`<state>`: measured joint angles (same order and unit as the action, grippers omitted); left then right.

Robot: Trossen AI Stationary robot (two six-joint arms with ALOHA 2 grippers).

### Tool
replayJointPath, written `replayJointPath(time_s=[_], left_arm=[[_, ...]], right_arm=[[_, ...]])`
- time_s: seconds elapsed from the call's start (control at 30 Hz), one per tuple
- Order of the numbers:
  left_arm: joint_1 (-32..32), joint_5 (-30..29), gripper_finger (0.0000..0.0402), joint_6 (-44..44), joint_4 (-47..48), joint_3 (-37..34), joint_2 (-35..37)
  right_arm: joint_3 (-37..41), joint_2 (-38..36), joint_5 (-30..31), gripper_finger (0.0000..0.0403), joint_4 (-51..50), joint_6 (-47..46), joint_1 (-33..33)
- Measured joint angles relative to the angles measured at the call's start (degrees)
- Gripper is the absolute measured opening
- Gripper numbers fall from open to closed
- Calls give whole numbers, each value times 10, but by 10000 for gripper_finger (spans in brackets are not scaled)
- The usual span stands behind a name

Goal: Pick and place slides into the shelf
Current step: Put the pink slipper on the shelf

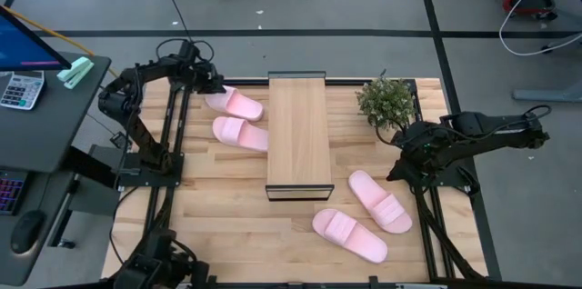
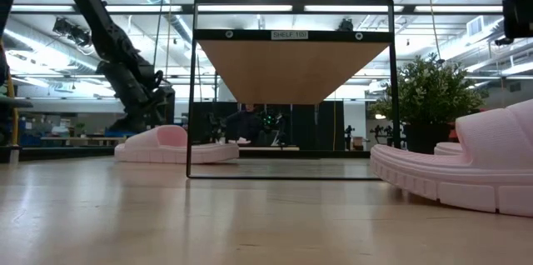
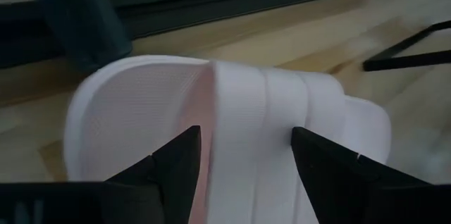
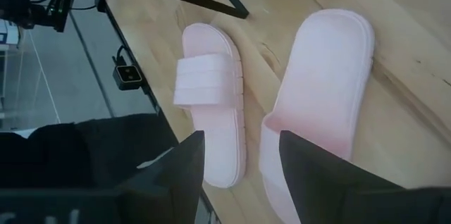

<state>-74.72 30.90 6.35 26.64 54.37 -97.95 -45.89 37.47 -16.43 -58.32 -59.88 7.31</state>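
The far pink slide needs to go on the shelf, so the robot's left gripper will next grab that slide by its strap.
The shelf stands mid-table, its pale panel on a thin black frame. Two pink slides lie left of it, soles down: a far one and a nearer one. Two more slides lie right of the shelf, toward the near edge. My left gripper is open and slants down over the far left slide, one finger on either side of its strap. It does not visibly touch the slide. My right gripper is open and hangs high above the two right slides.
A potted plant stands at the far right of the table, close to my right arm. Left of the table, a side desk holds a calculator and a monitor. The bare boards in front of the shelf's near end are free.
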Motion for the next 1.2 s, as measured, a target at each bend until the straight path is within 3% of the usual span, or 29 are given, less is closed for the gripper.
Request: replayJointPath(time_s=[0.2, 0.33, 0.67, 0.77, 0.9, 1.2], left_arm=[[-3, 96, 227, -2, -2, 0, -20], [0, 128, 215, -5, -1, 0, -39], [25, 143, 149, -33, -2, 1, -78], [25, 142, 107, -45, 0, 1, -77], [20, 157, 23, -45, 3, 1, -68], [-3, 153, 11, -43, 35, 5, 23]], right_arm=[[0, 0, 0, 190, 2, 0, 0], [0, 0, 0, 190, 2, 0, 0], [0, 0, 4, 190, 2, 0, 0], [0, 0, 12, 190, 2, 0, 0], [0, 0, 28, 190, 2, 2, 0], [0, 0, 56, 190, 2, 21, 0]])
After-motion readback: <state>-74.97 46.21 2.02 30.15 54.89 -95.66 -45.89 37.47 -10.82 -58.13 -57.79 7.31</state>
